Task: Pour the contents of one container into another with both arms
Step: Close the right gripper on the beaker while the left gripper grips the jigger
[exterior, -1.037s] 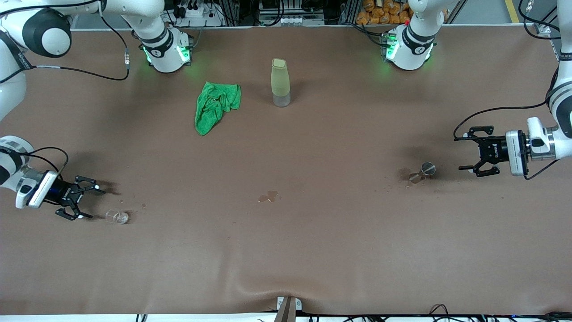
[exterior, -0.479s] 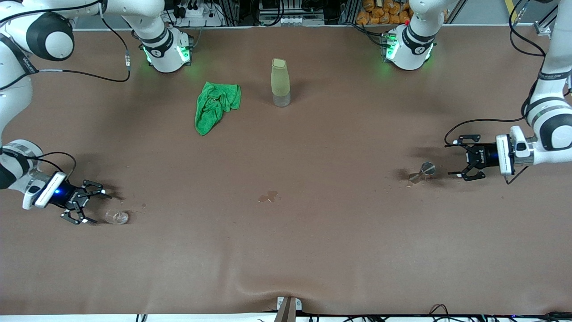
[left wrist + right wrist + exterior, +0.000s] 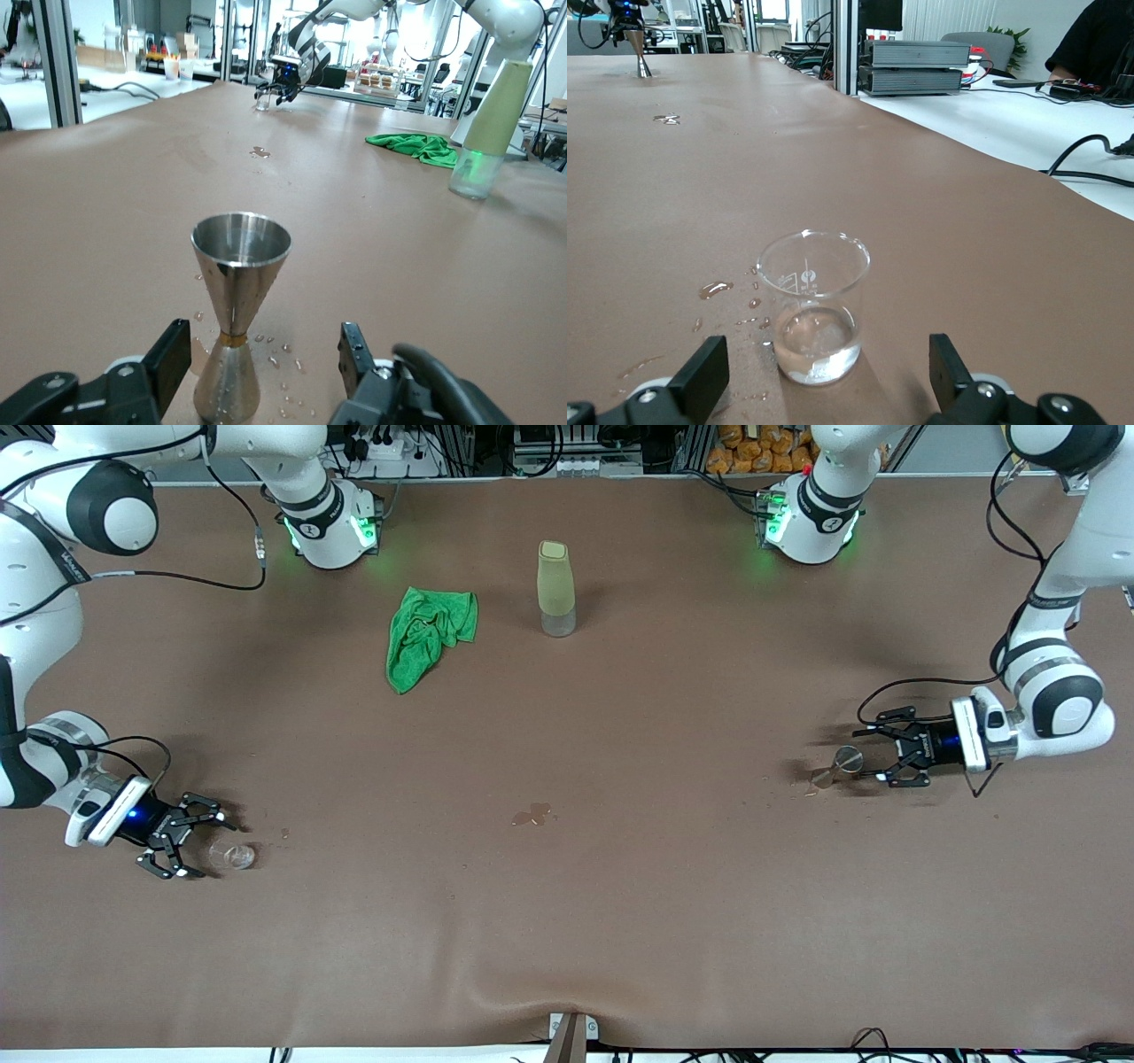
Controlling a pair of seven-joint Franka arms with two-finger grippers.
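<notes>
Next, my right gripper grabs the glass cup by its side (image 3: 230,855). That leaves the glass cup's rim free to pour into the steel jigger.
The tiny clear glass cup (image 3: 232,856) stands upright near the right arm's end of the table, with a little clear liquid in it (image 3: 815,305). My right gripper (image 3: 205,844) is low beside it and open, the cup just ahead of its fingertips (image 3: 824,372). The steel jigger (image 3: 837,766) stands upright near the left arm's end, wet with drops (image 3: 235,310). My left gripper (image 3: 873,755) is low beside it and open, the jigger's base just ahead of its fingertips (image 3: 263,363).
A tall pale yellow-green bottle (image 3: 555,589) and a crumpled green cloth (image 3: 427,633) stand nearer the robots' bases. A small puddle (image 3: 532,813) lies mid-table. Water drops (image 3: 292,359) dot the table round the jigger and the cup.
Both grippers have dropped lower and closed in on their objects: the left toward the jigger, the right toward the glass cup. Cup and jigger have not moved.
</notes>
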